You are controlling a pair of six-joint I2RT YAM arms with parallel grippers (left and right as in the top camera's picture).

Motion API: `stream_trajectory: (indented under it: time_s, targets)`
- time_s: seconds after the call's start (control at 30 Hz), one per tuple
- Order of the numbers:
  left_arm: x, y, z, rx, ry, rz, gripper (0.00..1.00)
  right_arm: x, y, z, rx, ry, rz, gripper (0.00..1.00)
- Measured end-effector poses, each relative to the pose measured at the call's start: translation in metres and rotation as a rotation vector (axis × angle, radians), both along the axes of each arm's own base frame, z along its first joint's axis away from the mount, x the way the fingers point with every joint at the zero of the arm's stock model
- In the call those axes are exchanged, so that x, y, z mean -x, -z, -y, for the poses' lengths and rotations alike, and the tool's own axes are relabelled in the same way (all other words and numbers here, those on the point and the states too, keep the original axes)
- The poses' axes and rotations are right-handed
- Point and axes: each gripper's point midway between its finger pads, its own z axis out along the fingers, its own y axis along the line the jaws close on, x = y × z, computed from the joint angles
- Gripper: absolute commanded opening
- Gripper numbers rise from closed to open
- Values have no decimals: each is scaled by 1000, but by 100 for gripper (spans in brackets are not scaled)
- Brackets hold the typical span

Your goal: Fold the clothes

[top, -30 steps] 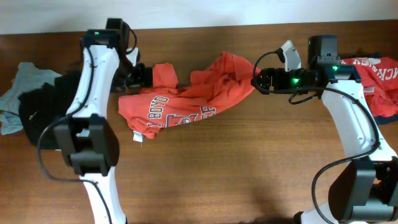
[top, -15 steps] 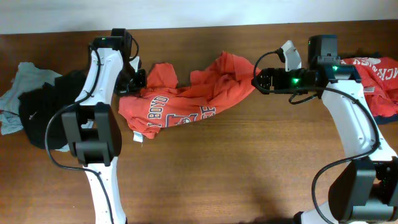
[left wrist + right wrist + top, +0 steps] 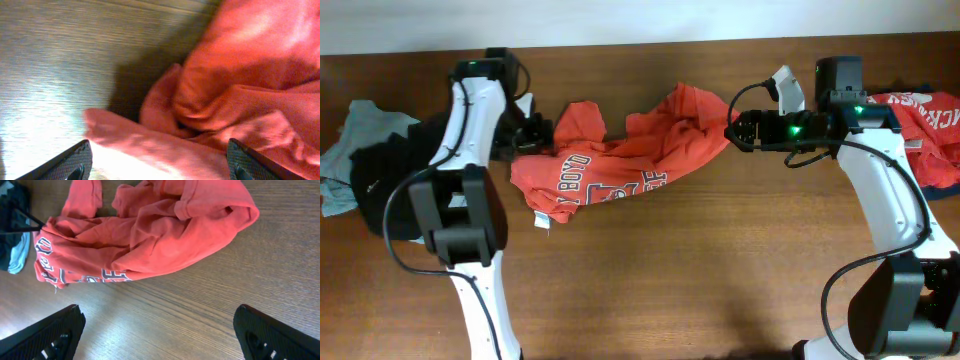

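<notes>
My left gripper picks up the crumpled T-shirt by the fold at its sleeve end [image 3: 542, 157] [image 3: 157, 149] next, to spread it open for folding.
The clothes' main piece, an orange-red T-shirt [image 3: 620, 160], lies crumpled across the middle of the table, its printed front facing the near edge. My left gripper [image 3: 532, 134] hovers at the shirt's left sleeve. In the left wrist view the left gripper [image 3: 160, 164] is open, jaws wide, with a fold of the T-shirt [image 3: 240, 85] lying under and between them. My right gripper [image 3: 732, 128] sits at the shirt's right end. In the right wrist view the right gripper [image 3: 160, 330] is open over bare wood, the T-shirt [image 3: 150, 235] just beyond it.
A black garment [image 3: 390, 180] and a pale grey-blue one [image 3: 355, 125] are heaped at the far left. A red garment with white lettering [image 3: 925, 110] lies on a navy one [image 3: 942, 176] at the right edge. The wooden table [image 3: 700, 260] stretches toward the front.
My left gripper has drawn back a little to the left, from over the sleeve to its edge, and the left arm's pose shifted. The right arm and the shirt have not moved.
</notes>
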Motion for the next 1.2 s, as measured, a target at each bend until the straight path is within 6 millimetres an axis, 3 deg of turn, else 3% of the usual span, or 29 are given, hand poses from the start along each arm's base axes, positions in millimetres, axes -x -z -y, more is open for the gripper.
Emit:
stream_trajectory:
  time_s: [0.13,0.33,0.4,0.5,0.57,0.7,0.8,0.93,1.07,1.2]
  targets:
    - [0,-1,-11,61,-34,2,85,-1,1,2,14,7,-1,98]
    - [5,3,-8,114,-28,-13,81,-1,2,3,19,10,-1,98]
    - [8,13,-7,122,-28,-24,73,-1,2,4,21,11,-2,98]
    - [15,29,-5,130,-24,-42,39,-1,2,4,22,11,-2,98]
    - [17,35,-4,136,-24,-48,24,-1,2,4,22,12,-2,98]
    - [14,36,-3,142,-17,-31,2,-1,2,4,25,12,-1,98]
    - [12,34,-2,147,-19,-27,1,-1,2,4,25,13,-2,98]
    - [4,15,-2,151,-19,-4,1,-1,2,5,29,14,-1,98]
    - [-17,-26,-2,150,-11,80,1,-1,2,5,28,15,-1,98]
    - [-33,-79,4,142,22,194,1,-1,3,5,28,14,-2,98]
